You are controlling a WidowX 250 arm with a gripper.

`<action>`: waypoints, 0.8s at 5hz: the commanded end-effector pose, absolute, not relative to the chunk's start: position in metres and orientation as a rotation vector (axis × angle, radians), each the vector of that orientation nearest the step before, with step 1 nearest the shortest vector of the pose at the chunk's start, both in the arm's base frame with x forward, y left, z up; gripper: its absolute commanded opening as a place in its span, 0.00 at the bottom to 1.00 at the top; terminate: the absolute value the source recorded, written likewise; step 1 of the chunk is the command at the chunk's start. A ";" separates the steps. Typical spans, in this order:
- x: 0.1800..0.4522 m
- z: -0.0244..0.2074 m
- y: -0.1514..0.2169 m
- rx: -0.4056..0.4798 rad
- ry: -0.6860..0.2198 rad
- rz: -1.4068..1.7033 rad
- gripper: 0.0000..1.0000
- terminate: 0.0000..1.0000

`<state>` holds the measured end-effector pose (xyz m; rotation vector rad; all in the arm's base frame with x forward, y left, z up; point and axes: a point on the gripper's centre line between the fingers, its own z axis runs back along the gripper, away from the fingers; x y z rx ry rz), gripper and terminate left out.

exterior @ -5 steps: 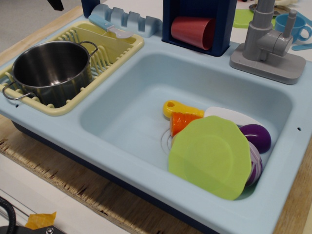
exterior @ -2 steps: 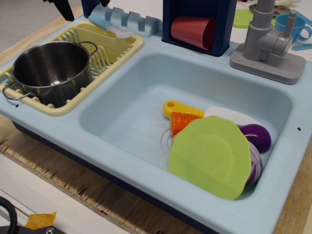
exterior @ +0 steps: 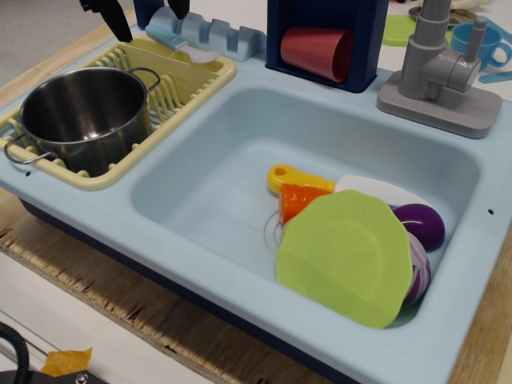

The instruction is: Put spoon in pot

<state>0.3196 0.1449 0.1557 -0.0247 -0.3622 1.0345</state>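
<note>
The small spoon needs to go in the steel pot (exterior: 84, 112), so my gripper should next pick up the spoon by its light blue handle (exterior: 164, 37).
The spoon (exterior: 182, 46), with a light blue handle and a whitish bowl, lies on the far rim of the yellow dish rack (exterior: 188, 88) at the upper left. The shiny steel pot (exterior: 84, 112) stands upright in the rack's left part, and nothing shows inside it. My gripper (exterior: 152, 24) comes in from the top left edge with its two black fingers (exterior: 120, 22) spread apart. It is open and hangs just above the spoon's handle end, a finger on each side, holding nothing. Most of the gripper is cut off by the frame's top edge.
A light blue sink basin (exterior: 208, 184) holds a green plate (exterior: 346, 256), a yellow-handled white utensil (exterior: 296, 192), an orange item and a purple item (exterior: 420, 226). A red cup (exterior: 316, 50) lies in a dark blue holder. A grey faucet (exterior: 438, 76) stands at the right.
The gripper has come down into view from the top left edge, towards the spoon. Spoon, pot and sink items have not moved.
</note>
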 end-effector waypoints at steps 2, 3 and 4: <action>0.328 0.155 0.147 -0.031 -0.370 1.023 1.00 0.00; 0.333 0.149 0.148 -0.034 -0.357 1.015 1.00 0.00; 0.339 0.144 0.148 -0.034 -0.337 1.007 1.00 0.00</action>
